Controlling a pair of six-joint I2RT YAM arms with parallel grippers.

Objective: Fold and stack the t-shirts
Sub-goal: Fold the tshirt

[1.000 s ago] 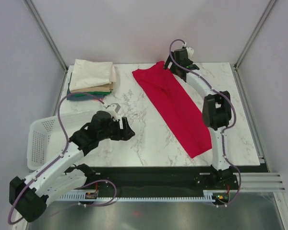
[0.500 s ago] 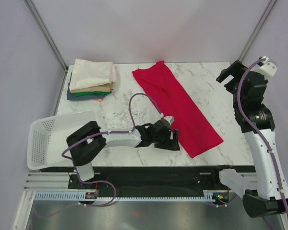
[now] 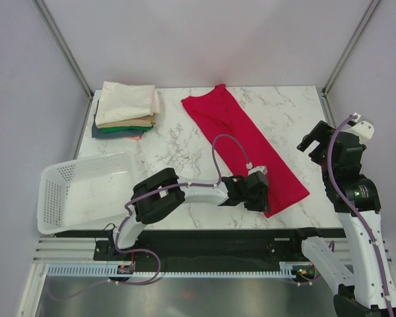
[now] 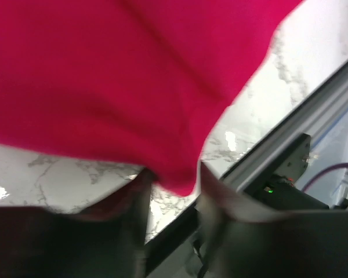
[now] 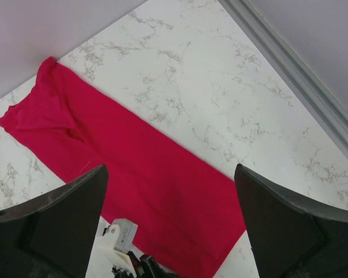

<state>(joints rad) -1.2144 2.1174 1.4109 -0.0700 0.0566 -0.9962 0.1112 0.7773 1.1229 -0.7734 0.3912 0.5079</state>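
Observation:
Next, my right gripper reaches for and grabs the red t-shirt's loose near-end corner (image 3: 306, 193), opposite my left gripper, to fold the t-shirt over itself.
A crimson-red t-shirt (image 3: 241, 142) lies folded into a long strip that runs diagonally from the back middle of the table to the front right. Its near corner (image 4: 174, 174) sits between the fingers of my left gripper (image 3: 259, 197), and both fingers (image 4: 142, 191) are still apart, closing on the cloth. The left gripper (image 4: 173, 174) is low over the table's front edge. My right gripper (image 3: 315, 140) hangs high at the right, wide open and holding nothing. From above, the right gripper (image 5: 169, 171) looks down on the red t-shirt (image 5: 162, 191). A stack of folded t-shirts (image 3: 125, 109), cream on top, sits at the back left.
A white perforated basket (image 3: 59, 191) stands at the front left, partly over the table's edge. A metal rail (image 3: 211, 247) runs along the front below the table. Frame posts (image 3: 346, 49) rise at the back corners. The left arm's links (image 3: 185, 193) stretch low across the front.
My left arm swung right along the front edge to the red t-shirt's near corner and narrowed its jaws on it. My right arm left the shirt's far end and rose at the right.

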